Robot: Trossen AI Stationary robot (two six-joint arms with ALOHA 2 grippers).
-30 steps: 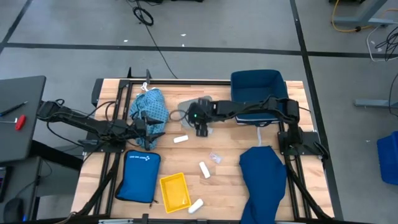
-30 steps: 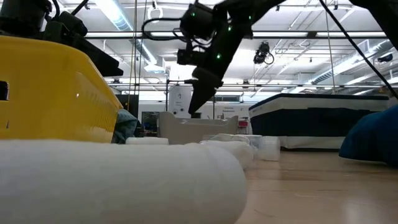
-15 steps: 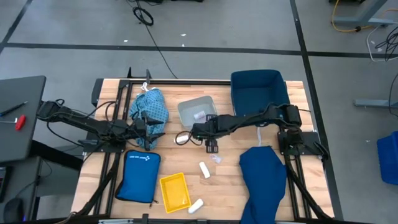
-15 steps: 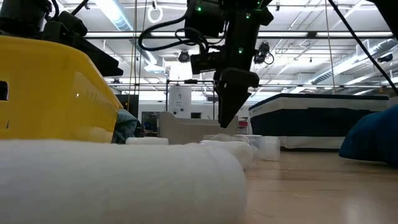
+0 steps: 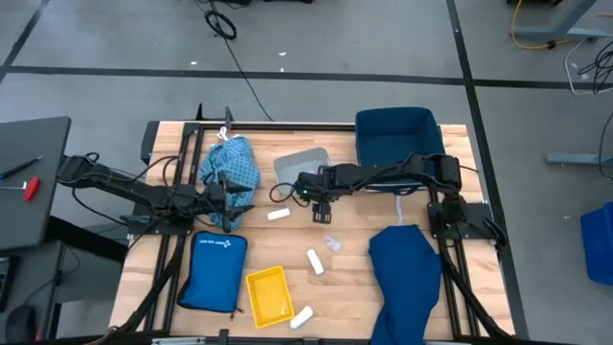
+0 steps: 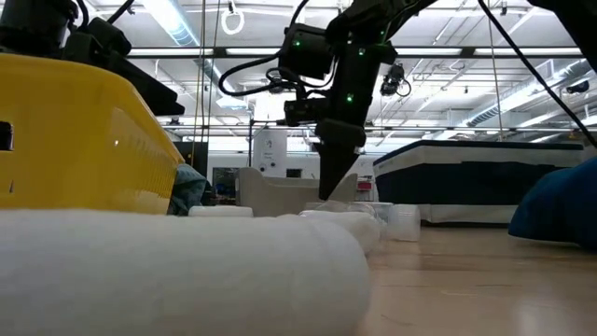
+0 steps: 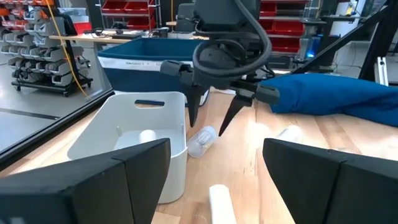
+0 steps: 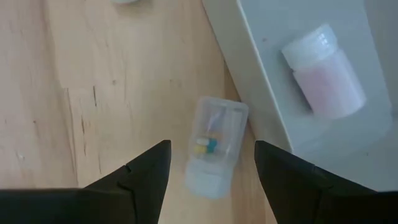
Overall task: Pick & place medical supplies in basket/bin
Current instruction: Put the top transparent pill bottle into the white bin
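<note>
My right gripper's fingers are above the clear vial and would miss it if they closed now. My right gripper should lower first, then close on the vial.
My right gripper (image 5: 321, 213) (image 8: 211, 148) is open and points down just in front of the grey bin (image 5: 302, 171). A tiny clear vial (image 8: 214, 149) (image 7: 202, 140) lies on its side on the wood against the bin's wall, between the fingers and untouched. Another vial (image 8: 323, 68) lies inside the bin. A further vial (image 5: 331, 243) and white rolls (image 5: 278, 215) (image 5: 314, 261) (image 5: 302, 317) lie on the table. The navy cloth (image 5: 402, 273) rests at the near right. My left gripper (image 5: 235, 201) (image 7: 214, 186) waits open by the light blue patterned cloth (image 5: 230, 165).
A navy bin (image 5: 397, 139) stands at the far right. A yellow basket (image 5: 269, 293) and a flat bright blue pouch (image 5: 214, 272) lie near the front edge. Bare wood shows between the grey bin and the rolls.
My right gripper has swung from beside the grey bin toward the table's near edge and come lower, then drawn back a little toward the bin. It now stands over the vial by the bin's wall. The supplies have stayed in place.
</note>
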